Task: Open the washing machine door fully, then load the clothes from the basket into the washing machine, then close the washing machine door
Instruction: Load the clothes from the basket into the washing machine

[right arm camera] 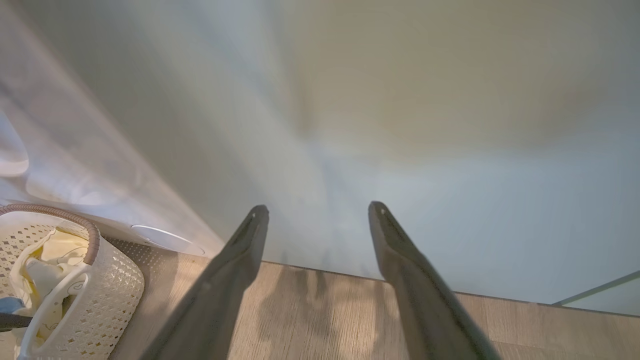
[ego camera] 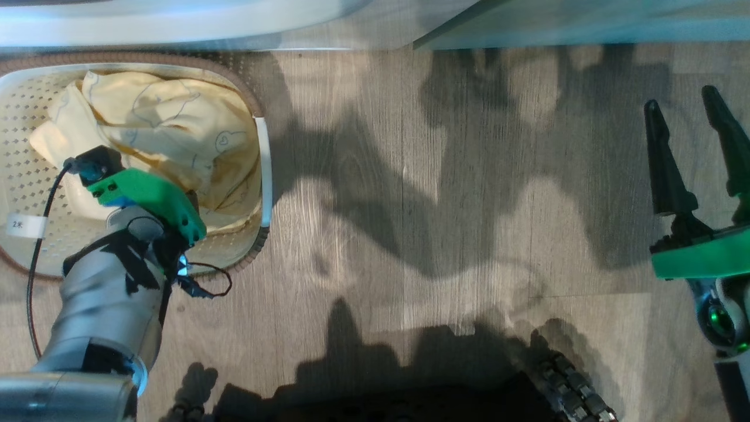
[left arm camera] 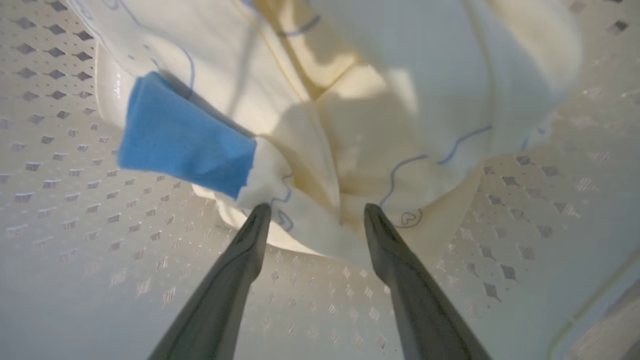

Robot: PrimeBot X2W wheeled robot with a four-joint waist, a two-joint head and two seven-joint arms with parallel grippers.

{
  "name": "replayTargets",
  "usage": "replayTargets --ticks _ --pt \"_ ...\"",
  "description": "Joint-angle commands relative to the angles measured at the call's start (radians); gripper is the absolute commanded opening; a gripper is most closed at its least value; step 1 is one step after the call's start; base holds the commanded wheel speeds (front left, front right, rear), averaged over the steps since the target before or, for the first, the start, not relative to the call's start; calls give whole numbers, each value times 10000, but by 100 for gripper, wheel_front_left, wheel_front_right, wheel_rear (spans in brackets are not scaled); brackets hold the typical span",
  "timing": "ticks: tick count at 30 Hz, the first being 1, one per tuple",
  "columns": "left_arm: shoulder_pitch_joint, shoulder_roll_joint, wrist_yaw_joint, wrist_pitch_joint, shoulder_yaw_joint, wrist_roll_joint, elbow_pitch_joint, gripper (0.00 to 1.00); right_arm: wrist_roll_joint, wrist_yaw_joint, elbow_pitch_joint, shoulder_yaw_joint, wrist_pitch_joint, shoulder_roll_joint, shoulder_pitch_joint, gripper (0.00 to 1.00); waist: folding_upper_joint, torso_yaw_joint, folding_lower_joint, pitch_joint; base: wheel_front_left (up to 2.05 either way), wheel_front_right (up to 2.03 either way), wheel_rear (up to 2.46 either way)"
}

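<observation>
I should grab the clothes next with my left gripper by the raised fold beside the blue patch. The rest of the clothes sags loosely in the basket (ego camera: 246, 246).
The cream perforated basket (ego camera: 246, 246) stands on the floor at the upper left of the head view, with the pale yellow clothes (ego camera: 176, 129) piled in it. My left arm reaches down into it. In the left wrist view my left gripper (left arm camera: 317, 210) is open, its tips resting against a fold of the clothes (left arm camera: 360, 135) beside a blue patch (left arm camera: 185, 140). My right gripper (ego camera: 679, 98) is open over bare floor at the right, holding nothing. The washing machine (right arm camera: 100, 150) is a white front just behind the basket (right arm camera: 115, 285). The washing machine door is out of view.
Wooden floor (ego camera: 410, 205) spreads between the basket and my right arm. A pale green cabinet (ego camera: 586, 23) runs along the top right. A black cable with a white tag (ego camera: 23, 225) hangs by my left wrist. A cable chain (ego camera: 574, 387) lies at the bottom.
</observation>
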Motion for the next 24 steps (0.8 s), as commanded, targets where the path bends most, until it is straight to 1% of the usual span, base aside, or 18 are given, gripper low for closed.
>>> replayTargets --ticks 1,12,14,15,16,17,19,24 --pt "142 403 54 -21 117 -76 -62 100 -46 2 -265 146 -65 -243 234 100 0 9 -1 27 0 0 0" --pt "-126 433 14 -30 -31 -120 -62 99 -39 2 -355 135 -65 -363 96 100 0 19 -1 358 0 0 0" --pt "-136 408 -41 -6 -89 -108 -62 49 -43 2 -355 120 -65 -371 90 100 0 30 -1 380 0 0 0" --pt "-138 385 -115 -6 -117 -110 -62 39 -45 2 -344 109 -65 -372 91 100 0 40 -1 377 0 0 0" --pt "-140 367 -174 -67 -111 -139 -62 5 -45 2 -327 99 -65 -367 94 100 0 49 -1 361 0 0 0" --pt "-119 357 -211 -120 -122 -148 -62 0 -47 2 -306 98 -65 -359 97 100 0 54 -1 325 0 0 0" --pt "-85 344 -260 -168 -162 -129 -62 0 -50 2 -280 104 -65 -347 101 100 0 58 -1 272 0 0 0" --pt "164 290 -552 -645 -274 -115 -62 0 -39 2 -179 119 -65 -264 105 100 0 93 -1 -167 0 0 0"
